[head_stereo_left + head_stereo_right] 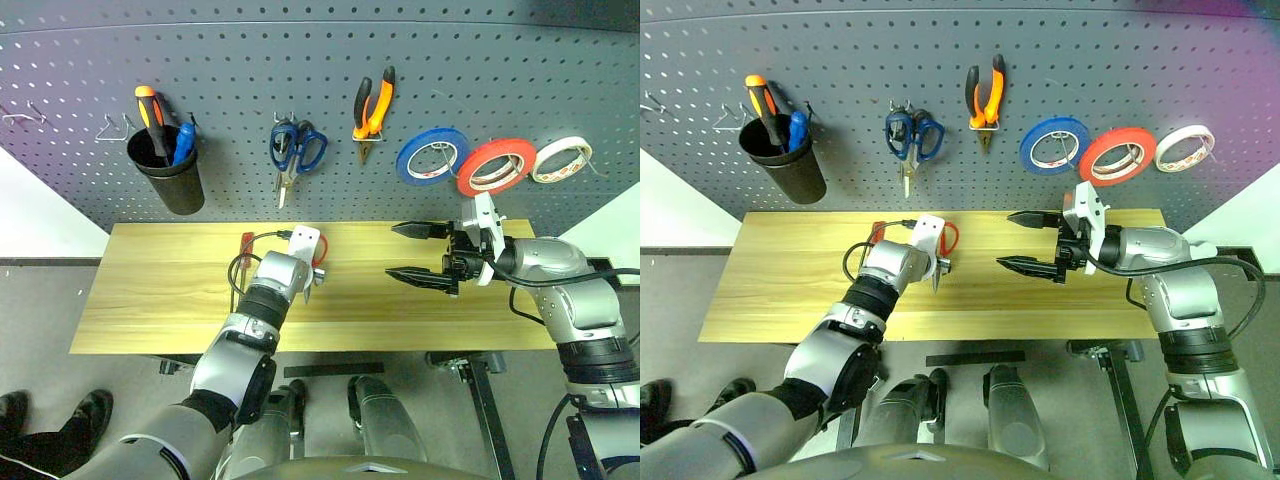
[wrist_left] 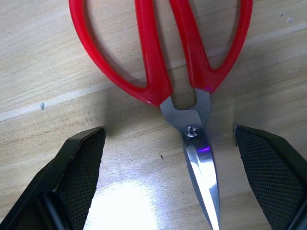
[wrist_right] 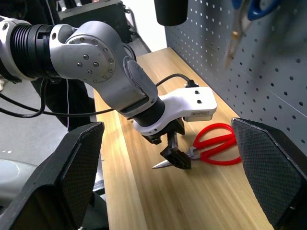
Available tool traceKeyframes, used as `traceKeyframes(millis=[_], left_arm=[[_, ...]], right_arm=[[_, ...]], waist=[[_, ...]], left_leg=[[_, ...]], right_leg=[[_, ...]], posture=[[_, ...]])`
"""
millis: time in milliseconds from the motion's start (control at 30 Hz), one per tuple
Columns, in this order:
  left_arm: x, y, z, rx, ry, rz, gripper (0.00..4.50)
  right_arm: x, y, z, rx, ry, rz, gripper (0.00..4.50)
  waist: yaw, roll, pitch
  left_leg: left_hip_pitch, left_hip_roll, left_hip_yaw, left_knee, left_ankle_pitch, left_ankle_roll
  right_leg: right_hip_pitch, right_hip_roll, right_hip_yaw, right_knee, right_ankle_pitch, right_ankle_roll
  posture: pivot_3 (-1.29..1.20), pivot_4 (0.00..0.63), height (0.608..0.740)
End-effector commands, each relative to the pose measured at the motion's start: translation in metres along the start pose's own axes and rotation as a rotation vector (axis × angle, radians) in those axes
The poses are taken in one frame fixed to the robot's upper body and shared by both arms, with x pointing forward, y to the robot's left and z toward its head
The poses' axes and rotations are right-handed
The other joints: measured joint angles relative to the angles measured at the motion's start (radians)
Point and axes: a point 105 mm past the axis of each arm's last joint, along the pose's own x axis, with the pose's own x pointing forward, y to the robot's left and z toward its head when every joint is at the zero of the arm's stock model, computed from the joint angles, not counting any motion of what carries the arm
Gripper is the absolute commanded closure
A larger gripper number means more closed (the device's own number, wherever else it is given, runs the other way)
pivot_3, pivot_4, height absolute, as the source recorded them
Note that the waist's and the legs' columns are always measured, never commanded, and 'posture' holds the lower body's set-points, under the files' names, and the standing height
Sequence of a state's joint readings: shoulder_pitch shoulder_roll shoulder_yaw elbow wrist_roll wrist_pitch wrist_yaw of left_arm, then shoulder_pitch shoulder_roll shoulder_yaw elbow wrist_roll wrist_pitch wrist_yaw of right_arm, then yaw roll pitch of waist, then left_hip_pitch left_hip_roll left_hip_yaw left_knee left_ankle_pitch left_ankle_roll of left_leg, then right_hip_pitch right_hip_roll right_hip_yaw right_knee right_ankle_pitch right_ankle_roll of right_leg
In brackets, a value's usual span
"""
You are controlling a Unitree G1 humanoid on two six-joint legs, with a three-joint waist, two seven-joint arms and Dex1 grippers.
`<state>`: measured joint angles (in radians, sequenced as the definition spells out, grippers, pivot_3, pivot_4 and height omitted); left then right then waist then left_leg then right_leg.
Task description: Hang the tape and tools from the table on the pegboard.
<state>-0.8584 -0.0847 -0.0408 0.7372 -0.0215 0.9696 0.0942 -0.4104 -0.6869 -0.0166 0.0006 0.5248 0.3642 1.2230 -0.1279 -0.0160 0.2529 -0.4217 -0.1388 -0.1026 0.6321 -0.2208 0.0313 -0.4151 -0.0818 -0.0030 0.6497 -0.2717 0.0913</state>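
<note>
The fingertips of my left gripper reach down beside the scissors' pivot [image 2: 192, 131], near the wooden tabletop, so it should close on the scissors now.
Red-handled scissors [image 2: 163, 57] lie flat on the table [image 1: 150, 290], blades closed. My left gripper [image 2: 168, 177] points down over them, open, with one finger [image 2: 76, 172] on each side of the pivot and not touching. A slim red-handled screwdriver [image 1: 246, 242] lies just left of that wrist. On the pegboard [image 1: 250, 60] hang the orange-and-black pliers [image 1: 373, 108] and the red tape [image 1: 496, 166]. My right gripper [image 1: 415, 252] hovers over the table's right half, pointing left, open and empty.
A black cup [image 1: 168, 170] on the pegboard holds an orange and a blue screwdriver. Blue scissors [image 1: 295, 148], a blue roll [image 1: 432, 156] and a white roll [image 1: 561, 159] also hang there. Bare wire hooks [image 1: 115, 128] sit at the far left.
</note>
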Motion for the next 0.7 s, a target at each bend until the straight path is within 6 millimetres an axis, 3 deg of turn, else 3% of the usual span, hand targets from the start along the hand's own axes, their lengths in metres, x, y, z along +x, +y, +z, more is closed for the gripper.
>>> traceKeyframes(millis=[33,200,300,700], left_arm=[[0.000,-0.001,0.003,-0.011,-0.009,0.003,0.00],[0.004,-0.004,0.002,-0.031,-0.002,-0.011,0.00],[0.005,-0.005,0.000,-0.032,0.000,-0.010,0.57],[0.008,-0.008,-0.016,-0.043,0.068,-0.007,4.22]], right_arm=[[-0.003,0.003,0.013,-0.044,-0.029,-0.004,0.05],[-0.004,0.004,0.014,-0.046,-0.030,-0.015,0.05],[-0.006,0.004,0.015,-0.049,-0.027,-0.024,0.00],[-0.007,0.004,0.018,-0.046,-0.031,-0.029,0.00]], waist=[[-0.001,0.000,0.000],[-0.002,0.000,0.000],[-0.002,0.000,0.000],[-0.007,0.000,0.000]], left_leg=[[0.000,0.000,0.000,0.000,0.000,0.000],[0.000,0.000,0.000,0.000,0.000,0.000],[0.000,0.000,0.000,0.000,0.000,0.000],[0.000,0.000,0.000,0.001,0.000,0.000]], right_leg=[[0.000,0.000,0.000,0.000,0.000,0.000],[0.000,0.000,0.000,0.000,0.000,0.000],[0.000,0.000,0.000,0.000,0.000,0.000],[0.001,0.000,0.000,0.000,0.000,0.000]], posture=[[-0.38,0.297,0.740],[-0.40,0.300,0.740],[-0.40,0.301,0.740],[-0.40,0.302,0.740]])
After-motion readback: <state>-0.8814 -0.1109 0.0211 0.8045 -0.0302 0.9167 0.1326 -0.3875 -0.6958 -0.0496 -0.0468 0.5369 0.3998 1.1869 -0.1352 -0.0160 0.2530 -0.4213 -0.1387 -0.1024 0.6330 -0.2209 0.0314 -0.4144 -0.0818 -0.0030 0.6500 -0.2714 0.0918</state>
